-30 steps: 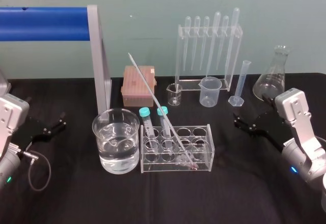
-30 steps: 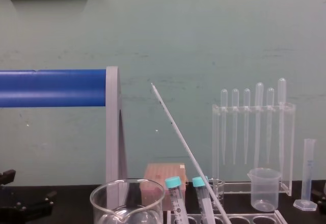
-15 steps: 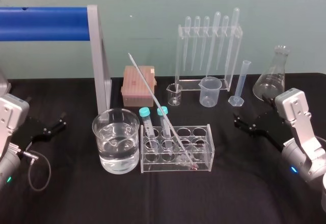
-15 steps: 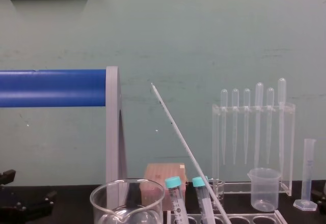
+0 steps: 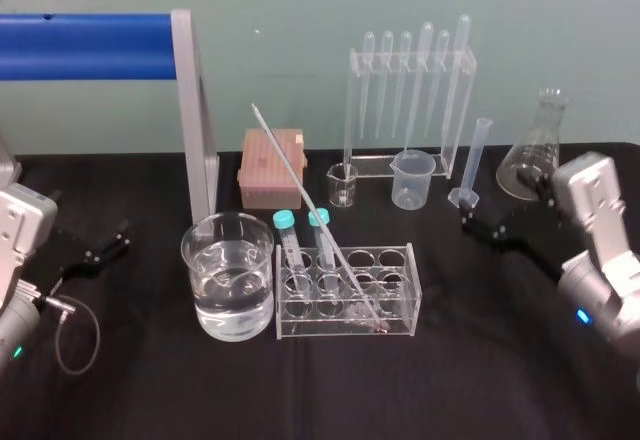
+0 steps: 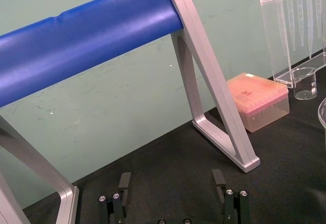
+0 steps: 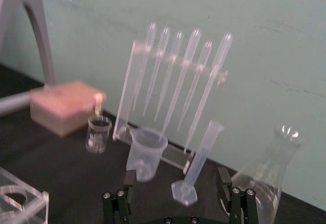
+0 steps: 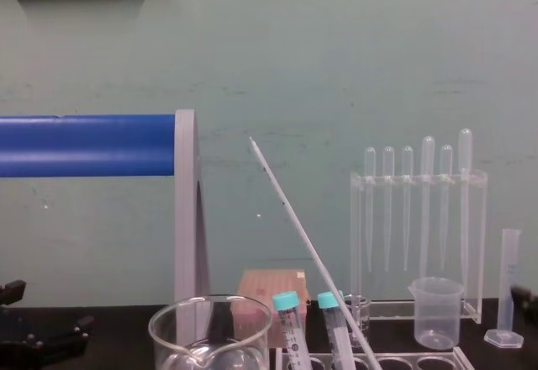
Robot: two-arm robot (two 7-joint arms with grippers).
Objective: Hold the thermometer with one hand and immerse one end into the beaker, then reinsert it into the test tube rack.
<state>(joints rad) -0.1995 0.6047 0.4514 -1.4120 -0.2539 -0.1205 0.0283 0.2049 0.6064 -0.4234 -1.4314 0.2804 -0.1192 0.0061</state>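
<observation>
My right gripper grabs the thermometer by its upper part (image 8: 276, 183) next, free above the capped tubes and the rack (image 8: 395, 360), which crowd the thermometer's lower end.
The thermometer (image 5: 300, 184) leans back and to the left, its lower end in the test tube rack (image 5: 400, 260) at mid-table; in the chest view the thermometer (image 8: 294, 220) rises slantwise above the rack (image 8: 395, 360). The wide glass beaker (image 5: 228, 285), holding clear liquid, stands just left of the rack. My right gripper (image 5: 480, 228) hovers open to the right of the rack, near the measuring cylinder, with nothing between its fingers (image 7: 130, 180). My left gripper (image 5: 105, 250) rests open at the far left, and its fingers (image 6: 125, 182) are empty too.
Two blue-capped tubes (image 5: 290, 240) stand in the rack. Behind are a pink box (image 5: 270, 168), a tiny glass beaker (image 5: 342, 185), a plastic beaker (image 5: 412, 180), a pipette stand (image 5: 410, 90), a measuring cylinder (image 5: 472, 165) and a conical flask (image 5: 530, 155). A blue bar on a grey frame (image 5: 195, 120) rises at the left.
My right arm has lifted slightly, its gripper still near the measuring cylinder. The left arm, thermometer and glassware have not moved.
</observation>
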